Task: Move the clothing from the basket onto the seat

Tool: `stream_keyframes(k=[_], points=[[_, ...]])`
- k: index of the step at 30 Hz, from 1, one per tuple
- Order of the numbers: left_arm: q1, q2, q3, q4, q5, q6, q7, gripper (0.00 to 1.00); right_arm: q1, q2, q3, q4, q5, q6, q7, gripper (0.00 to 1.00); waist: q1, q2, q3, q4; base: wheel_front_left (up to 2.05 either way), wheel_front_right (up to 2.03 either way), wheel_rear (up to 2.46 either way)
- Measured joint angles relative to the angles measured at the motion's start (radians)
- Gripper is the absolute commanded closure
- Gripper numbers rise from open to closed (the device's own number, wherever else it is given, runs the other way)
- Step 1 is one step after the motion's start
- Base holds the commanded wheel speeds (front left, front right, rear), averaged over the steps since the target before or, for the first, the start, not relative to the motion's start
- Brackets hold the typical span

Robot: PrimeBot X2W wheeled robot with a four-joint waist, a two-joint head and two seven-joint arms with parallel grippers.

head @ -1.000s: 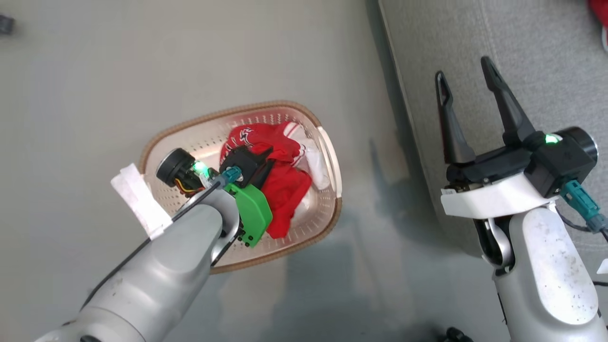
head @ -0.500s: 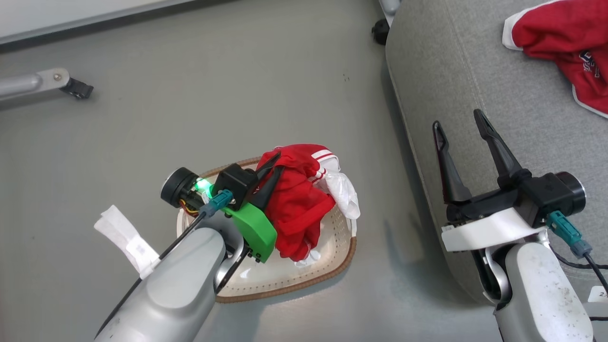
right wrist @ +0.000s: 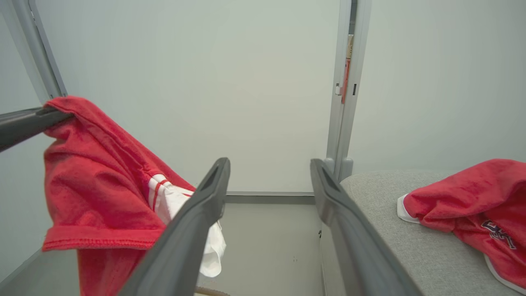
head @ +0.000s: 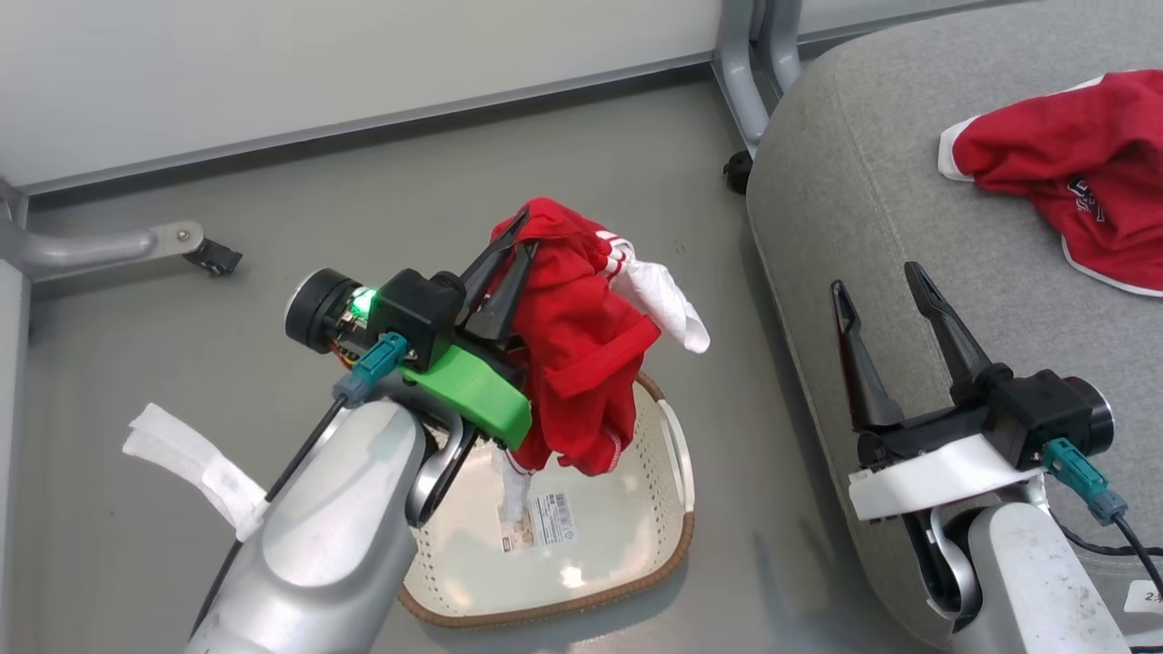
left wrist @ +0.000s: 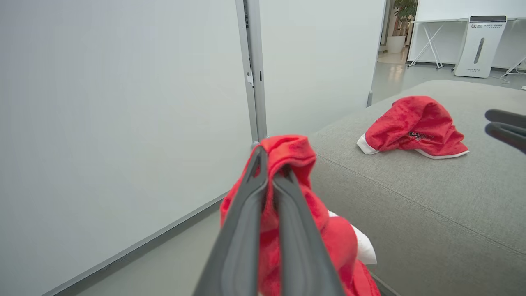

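Note:
The red clothing's body [head: 578,332] hangs slack from my left gripper while its striped white edge [head: 619,258] juts out. The right gripper pinches that striped edge next.
My left gripper [head: 522,232] is shut on a piece of red clothing [head: 581,354] with white striped trim, which hangs from the fingertips above the basket [head: 677,536]. The cream basket with a brown rim stands on the floor, its bottom bare but for a label. In the left wrist view the left gripper [left wrist: 271,164] pinches the red fabric [left wrist: 287,150] at its top fold. Another red garment [head: 1072,173] with lettering lies on the grey seat [head: 854,227] to the right. My right gripper [head: 877,286] is open and holds nothing, over the seat's near edge.
A metal post [head: 754,64] and a caster [head: 736,168] stand at the seat's far corner. A frame leg with a caster [head: 195,250] lies on the grey floor at left. A white wall panel [head: 318,64] closes the back.
The head camera has tilted up. My left gripper has lifted the red clothing up out of the basket. The right gripper stays open beside the seat.

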Motion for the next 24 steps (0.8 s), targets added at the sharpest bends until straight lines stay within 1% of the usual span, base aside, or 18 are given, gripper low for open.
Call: stream_keyframes(k=[7, 13, 24], points=[[-0.011, -0.026, 0.035, -0.070, 0.030, -0.007, 0.000, 1.00, 0.023, 0.000, 0.003, 0.003, 0.014, 0.000, 0.000, 0.00, 0.0000, 0.0000, -0.049, 0.001, 0.00, 0.00, 0.00], [-0.056, -0.045, 0.064, -0.108, 0.035, -0.008, 0.000, 1.00, 0.037, 0.000, 0.007, 0.004, 0.024, 0.000, 0.000, 0.00, 0.0000, 0.0000, -0.075, -0.002, 0.00, 0.00, 0.00], [-0.093, -0.063, 0.079, -0.123, 0.041, -0.011, 0.000, 1.00, 0.045, 0.000, 0.011, -0.001, 0.034, 0.000, 0.000, 0.00, 0.0000, 0.0000, -0.085, -0.011, 0.00, 0.00, 0.00]])
